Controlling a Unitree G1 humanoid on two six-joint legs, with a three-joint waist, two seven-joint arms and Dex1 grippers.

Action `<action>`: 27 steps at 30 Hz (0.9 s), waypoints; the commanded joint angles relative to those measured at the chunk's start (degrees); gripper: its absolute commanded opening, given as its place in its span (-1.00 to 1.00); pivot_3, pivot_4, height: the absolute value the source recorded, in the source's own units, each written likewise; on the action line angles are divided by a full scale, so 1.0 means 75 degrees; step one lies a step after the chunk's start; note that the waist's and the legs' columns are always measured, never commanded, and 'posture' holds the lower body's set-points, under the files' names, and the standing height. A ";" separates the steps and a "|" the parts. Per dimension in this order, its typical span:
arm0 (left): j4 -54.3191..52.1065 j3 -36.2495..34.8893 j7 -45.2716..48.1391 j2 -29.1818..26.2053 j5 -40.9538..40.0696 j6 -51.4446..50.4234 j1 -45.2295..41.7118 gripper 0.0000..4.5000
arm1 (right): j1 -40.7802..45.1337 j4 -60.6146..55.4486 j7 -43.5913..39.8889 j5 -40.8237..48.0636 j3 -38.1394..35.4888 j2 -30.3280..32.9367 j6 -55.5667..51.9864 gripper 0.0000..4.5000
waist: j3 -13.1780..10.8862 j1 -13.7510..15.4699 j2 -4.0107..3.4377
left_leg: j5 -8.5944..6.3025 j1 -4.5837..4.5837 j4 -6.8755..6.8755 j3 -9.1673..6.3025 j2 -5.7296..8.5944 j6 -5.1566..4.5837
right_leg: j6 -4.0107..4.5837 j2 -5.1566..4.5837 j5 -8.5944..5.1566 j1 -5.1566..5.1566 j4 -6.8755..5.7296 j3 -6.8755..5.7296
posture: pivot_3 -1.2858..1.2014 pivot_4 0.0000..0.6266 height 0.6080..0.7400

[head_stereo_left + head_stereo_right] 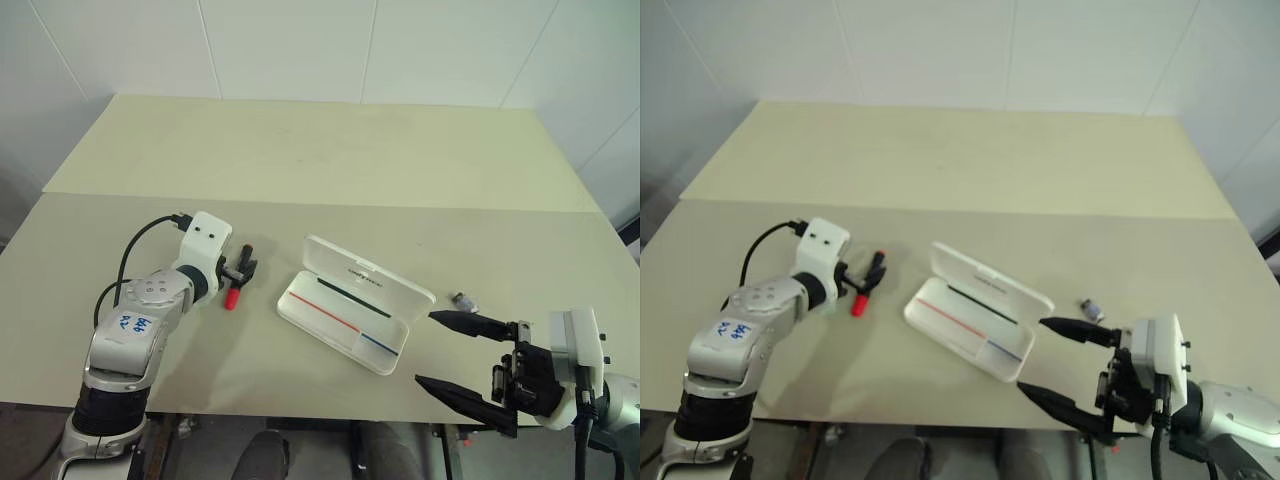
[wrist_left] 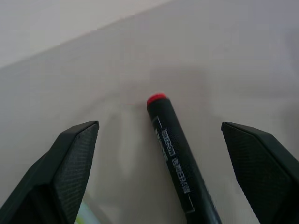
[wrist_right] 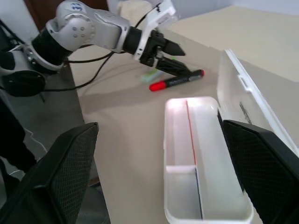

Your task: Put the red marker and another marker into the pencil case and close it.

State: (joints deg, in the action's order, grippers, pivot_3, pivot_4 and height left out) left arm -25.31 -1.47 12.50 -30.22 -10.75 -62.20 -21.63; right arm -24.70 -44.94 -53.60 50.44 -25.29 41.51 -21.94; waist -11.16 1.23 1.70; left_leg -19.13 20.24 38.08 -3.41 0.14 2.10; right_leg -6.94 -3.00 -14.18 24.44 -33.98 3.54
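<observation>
My left gripper should lower before closing on the red marker's black body (image 2: 175, 158), because my fingers are above it and would miss it if they closed now.
The red marker (image 3: 175, 82) lies on the table left of the pencil case, its black barrel (image 2: 175, 158) running between the fingers of my left gripper (image 1: 244, 268). That gripper is open and hangs just over the barrel without touching it; the red cap (image 1: 231, 297) sticks out toward me. The light-green highlighter (image 3: 148, 77) lies right beside the marker, partly hidden under the gripper. The white pencil case (image 1: 340, 325) stands open at the table's middle, lid (image 1: 372, 282) tilted back and tray (image 3: 191, 154) empty. My right gripper (image 1: 425, 348) is open, right of the case near the front edge.
A tiny grey metallic piece (image 1: 463, 300) lies on the table right of the case, just beyond my right gripper's far finger. The pale table (image 1: 330, 160) stretches back to a white wall.
</observation>
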 commanded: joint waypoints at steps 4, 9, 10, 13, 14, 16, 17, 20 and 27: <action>-0.0266 0.0239 -0.0226 0.0014 0.0294 -0.0418 0.0097 0.99 | -0.0886 0.0433 -0.0743 -0.0702 -0.0499 -0.0281 0.0907 1.00 | 0.0000 0.0000 0.0000 | 0.0000 0.0000 0.0000 0.0001 0.0001 0.0000 | 0.0000 -0.0001 0.0000 0.0000 0.0001 0.0001 | 0.03 -0.52 1.00; 0.0109 0.0446 -0.0369 0.0080 0.0482 -0.0728 -0.0132 0.99 | -0.1334 0.0751 -0.0957 -0.1086 -0.0579 -0.0371 0.1243 1.00 | 0.0001 -0.0004 -0.0001 | 0.0001 -0.0005 0.0001 0.0003 0.0000 0.0001 | 0.0006 0.0001 -0.0001 -0.0002 -0.0002 0.0000 | 0.03 -0.52 1.00; 0.0165 0.0457 -0.0373 0.0120 0.0492 -0.0686 -0.0160 0.99 | -0.1302 0.0750 -0.0911 -0.1089 -0.0557 -0.0383 0.1262 1.00 | 0.0001 -0.0005 -0.0002 | 0.0002 -0.0006 0.0002 0.0003 0.0000 0.0003 | 0.0006 0.0001 -0.0001 -0.0002 -0.0004 0.0000 | 0.03 -0.52 1.00; 0.0334 0.0557 -0.0423 0.0300 0.0531 -0.0714 -0.0255 0.99 | -0.1030 0.0664 -0.0632 -0.1126 -0.0394 -0.0441 0.1249 1.00 | 0.0002 -0.0014 -0.0003 | 0.0013 -0.0008 0.0004 0.0011 0.0001 0.0012 | 0.0009 -0.0001 0.0001 -0.0008 -0.0002 0.0006 | 0.03 -0.52 1.00; 0.0397 0.0593 -0.0472 0.0383 0.0570 -0.0799 -0.0290 0.99 | -0.0927 0.0625 -0.0522 -0.1155 -0.0333 -0.0468 0.1234 1.00 | 0.0002 -0.0010 -0.0003 | 0.0020 -0.0011 0.0005 0.0009 0.0001 0.0017 | 0.0010 -0.0001 0.0002 -0.0010 -0.0002 0.0006 | 0.03 -0.52 1.00; 0.0494 0.0667 -0.0507 0.0525 0.0615 -0.0854 -0.0353 0.99 | -0.0877 0.0611 -0.0440 -0.1153 -0.0316 -0.0509 0.1222 1.00 | 0.0004 0.0020 -0.0005 | 0.0032 -0.0011 0.0006 0.0006 0.0003 0.0016 | 0.0014 0.0000 0.0005 -0.0012 -0.0002 0.0005 | 0.03 -0.52 1.00; 0.0527 0.0702 -0.0509 0.0587 0.0622 -0.0919 -0.0392 0.99 | -0.0924 0.0644 -0.0483 -0.1162 -0.0347 -0.0527 0.1257 1.00 | 0.0005 0.0025 -0.0008 | 0.0038 -0.0011 0.0006 -0.0001 0.0007 0.0016 | 0.0015 0.0000 0.0005 -0.0014 -0.0001 0.0003 | 0.03 -0.52 1.00; 0.0581 0.0734 -0.0510 0.0708 0.0641 -0.1074 -0.0478 0.99 | -0.1161 0.0787 -0.0697 -0.1251 -0.0504 -0.0501 0.1357 1.00 | 0.0012 0.0036 -0.0017 | 0.0041 -0.0014 0.0007 -0.0008 0.0010 0.0017 | 0.0015 -0.0001 0.0005 -0.0024 -0.0001 0.0001 | 0.03 -0.52 1.00; 0.0762 0.0665 -0.0484 0.1133 0.0567 -0.1381 -0.0703 0.99 | -0.1232 0.1001 -0.0764 -0.1285 -0.0740 -0.0416 0.1411 1.00 | 0.0015 0.0027 -0.0021 | 0.0041 -0.0058 0.0010 -0.0011 0.0015 0.0014 | 0.0115 -0.0007 -0.0051 -0.0119 0.0042 -0.0002 | 0.03 -0.52 1.00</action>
State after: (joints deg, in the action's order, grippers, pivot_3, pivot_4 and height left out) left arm -19.56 2.54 8.26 -22.76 -5.82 -71.63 -26.50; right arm -34.11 -37.22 -58.94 40.60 -29.50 38.02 -12.42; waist -11.05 1.44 1.54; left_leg -18.82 19.47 38.15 -3.49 0.26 2.20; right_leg -6.06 -3.08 -14.58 23.43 -33.64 3.53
